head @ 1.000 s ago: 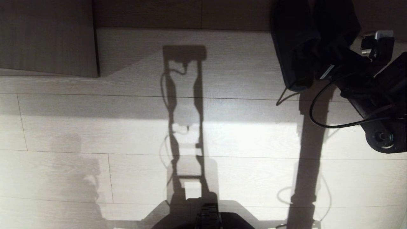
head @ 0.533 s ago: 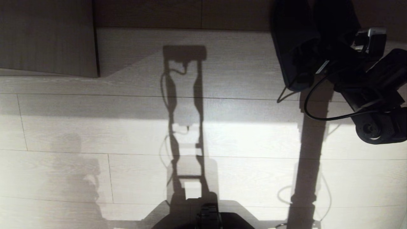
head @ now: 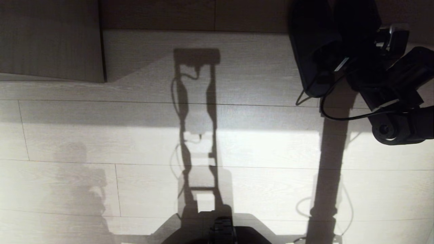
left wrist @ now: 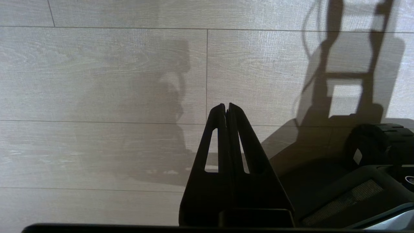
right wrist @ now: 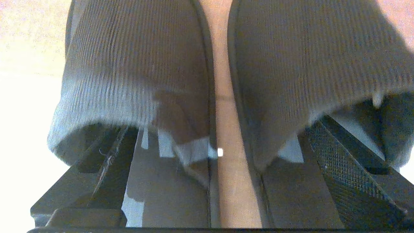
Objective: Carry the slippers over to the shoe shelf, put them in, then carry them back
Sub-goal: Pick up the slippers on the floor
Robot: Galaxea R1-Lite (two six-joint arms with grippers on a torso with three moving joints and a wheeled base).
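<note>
My right gripper grips the slippers by the inner sides of their uppers next, so the toes stay free to enter the shoe shelf.
The slippers lie side by side at the far right: one (head: 310,51) dark and flat, the other (head: 356,23) partly under my right arm. In the right wrist view their ribbed grey uppers (right wrist: 136,64) (right wrist: 307,64) fill the frame, with a strip of floor between them. My right gripper (right wrist: 223,129) is open wide, one finger (right wrist: 97,168) reaching into each slipper's opening, tips hidden under the fabric. The shoe shelf shows as a grey wood panel (head: 51,40) beside brown, shaded plank floor (head: 156,15). My left gripper (left wrist: 226,105) hangs shut over bare floor.
Pale plank floor (head: 101,135) spreads in front of me, crossed by shadows of my frame and arm. My base (head: 220,234) sits at the near edge. A black cable (head: 339,117) loops from the right wrist just above the floor.
My right arm has pushed forward toward the slippers, its wrist sliding further in. The slippers and the left arm have stayed where they were.
</note>
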